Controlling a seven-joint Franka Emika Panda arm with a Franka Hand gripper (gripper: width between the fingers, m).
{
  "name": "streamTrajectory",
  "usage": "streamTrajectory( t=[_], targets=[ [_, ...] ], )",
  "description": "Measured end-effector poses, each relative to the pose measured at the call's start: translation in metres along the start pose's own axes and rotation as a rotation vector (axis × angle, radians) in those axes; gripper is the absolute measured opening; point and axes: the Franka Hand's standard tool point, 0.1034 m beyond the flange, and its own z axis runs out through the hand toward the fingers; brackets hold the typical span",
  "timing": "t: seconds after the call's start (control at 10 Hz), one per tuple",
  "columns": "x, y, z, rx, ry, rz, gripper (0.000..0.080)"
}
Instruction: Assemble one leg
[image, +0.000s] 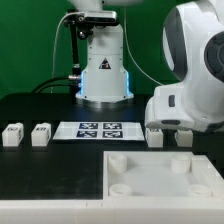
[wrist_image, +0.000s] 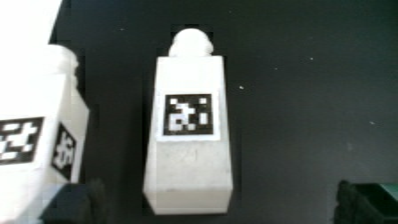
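My gripper grips the white leg by its blunt end (wrist_image: 189, 192) next, leaving its narrow peg end free to fit a panel socket.
In the wrist view a white leg (wrist_image: 189, 125) lies lengthwise on the black table, its black-and-white tag facing up and its narrow peg end pointing away. My gripper (wrist_image: 219, 205) is open just above it, with the dark fingertips (wrist_image: 66, 205) on either side of the leg's blunt end and not touching it. A second leg (wrist_image: 39, 130) lies close beside it, outside the fingers. In the exterior view my arm's white hand (image: 183, 105) hangs low over two legs (image: 155, 135) at that view's right and hides the fingers.
Two more legs (image: 13, 135) lie on the exterior view's left. The marker board (image: 100, 130) lies in the middle. The large white panel with round sockets (image: 160, 178) lies in front. The robot base (image: 103, 75) stands behind.
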Motion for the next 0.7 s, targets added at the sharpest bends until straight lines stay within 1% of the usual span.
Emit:
streamTrajectory(
  t=[0.3, 0.4, 0.5, 0.6, 0.7],
  targets=[
    [-0.001, -0.007, 0.026, -0.013, 0.013, -0.004, 0.0649],
    [-0.001, -0.006, 0.031, -0.016, 0.017, -0.016, 0.0649],
    [-0.001, -0.002, 0.033, -0.015, 0.02, -0.023, 0.0649],
    [-0.001, 0.002, 0.033, -0.012, 0.02, -0.027, 0.0649],
    [-0.001, 0.002, 0.033, -0.013, 0.02, -0.027, 0.0649]
  ],
)
